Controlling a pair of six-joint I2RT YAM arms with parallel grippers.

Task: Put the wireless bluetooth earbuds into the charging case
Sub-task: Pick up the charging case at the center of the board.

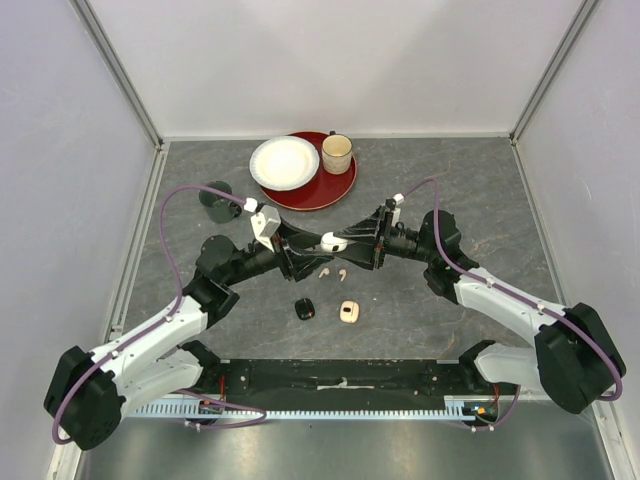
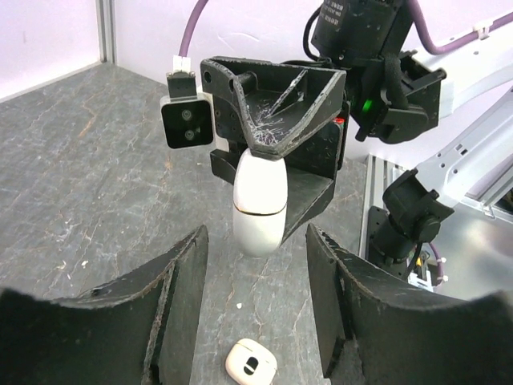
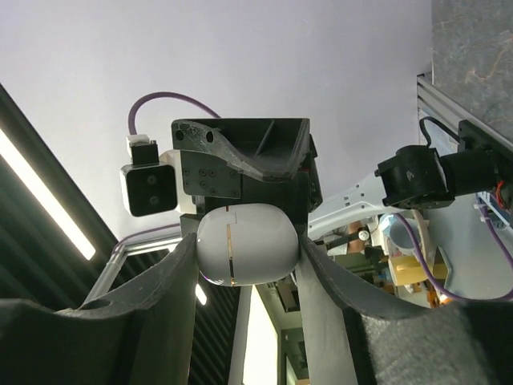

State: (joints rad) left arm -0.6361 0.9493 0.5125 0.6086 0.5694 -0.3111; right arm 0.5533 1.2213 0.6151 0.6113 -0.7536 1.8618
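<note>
Next, my left gripper grabs the white charging case by its loose end, clear of the case's seam (image 1: 329, 243) (image 2: 259, 234), so the lid opens to insert earbuds.
My right gripper (image 1: 340, 242) (image 3: 247, 250) is shut on a closed white charging case (image 1: 332, 241) (image 3: 247, 245) and holds it above the table's middle. In the left wrist view the case (image 2: 260, 204) hangs just ahead of my left gripper (image 1: 316, 252) (image 2: 256, 261), which is open and empty, its fingers either side of the case's line but apart from it. Two pinkish-beige earbuds (image 1: 325, 271) (image 1: 342, 274) lie on the table just below the grippers. The black and white earbuds are out of view.
A closed black case (image 1: 304, 309) and a beige case (image 1: 349, 313) (image 2: 251, 362) lie nearer the arm bases. A red tray (image 1: 330, 190) at the back carries a white plate (image 1: 284, 162) and a cup (image 1: 337, 153). A dark round object (image 1: 215, 200) sits at the back left.
</note>
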